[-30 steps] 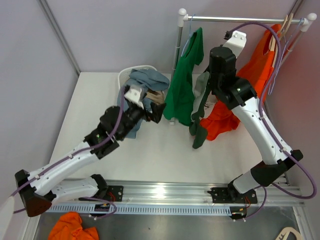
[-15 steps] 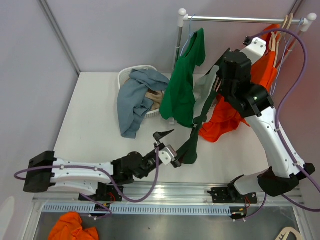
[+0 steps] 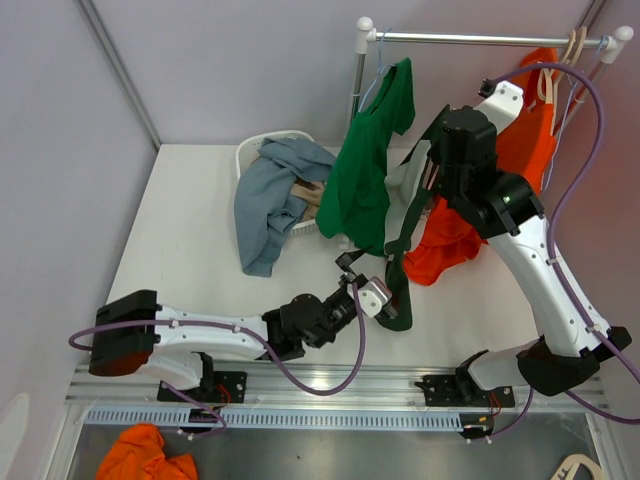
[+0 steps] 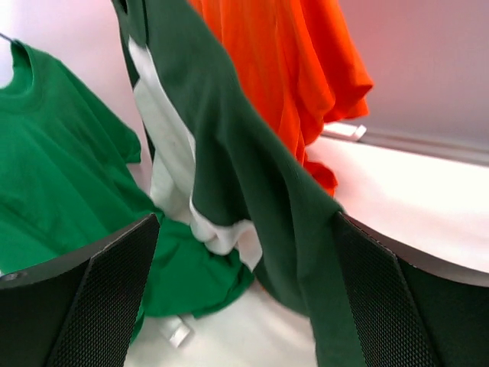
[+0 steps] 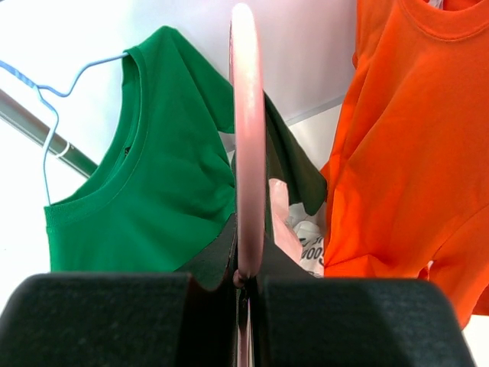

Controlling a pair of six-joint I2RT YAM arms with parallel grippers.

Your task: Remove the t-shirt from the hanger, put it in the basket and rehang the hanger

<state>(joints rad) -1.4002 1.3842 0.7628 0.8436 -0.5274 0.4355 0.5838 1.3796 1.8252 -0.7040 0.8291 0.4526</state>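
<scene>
I will next grab the t-shirt's low-hanging dark green end [image 3: 398, 302] with my left gripper, away from the held pink hanger [image 3: 432, 176]. Then I will pull the t-shirt off.
A dark green and white t-shirt [image 3: 400, 235] hangs from a pink hanger [image 5: 247, 145]. My right gripper [image 5: 246, 279] is shut on the hanger and holds it up in front of the rail; it shows in the top view [image 3: 432, 168]. The shirt trails down to the table. My left gripper [image 3: 368, 283] is low by the shirt's bottom end, open. In the left wrist view the shirt [image 4: 252, 176] hangs between my spread fingers [image 4: 84, 298], nearer the right one. No finger touches the cloth.
A bright green t-shirt [image 3: 365, 170] on a blue wire hanger [image 5: 46, 99] and an orange t-shirt [image 3: 520, 130] hang on the rail [image 3: 480, 40]. A white basket [image 3: 262, 145] with blue-grey clothes stands at the back left. Orange cloth [image 3: 150, 450] lies below the table's front edge.
My left arm left the basket, swung to the table's front, then reached right to the shirt's bottom end. My right arm moved the hanger and shirt slightly right.
</scene>
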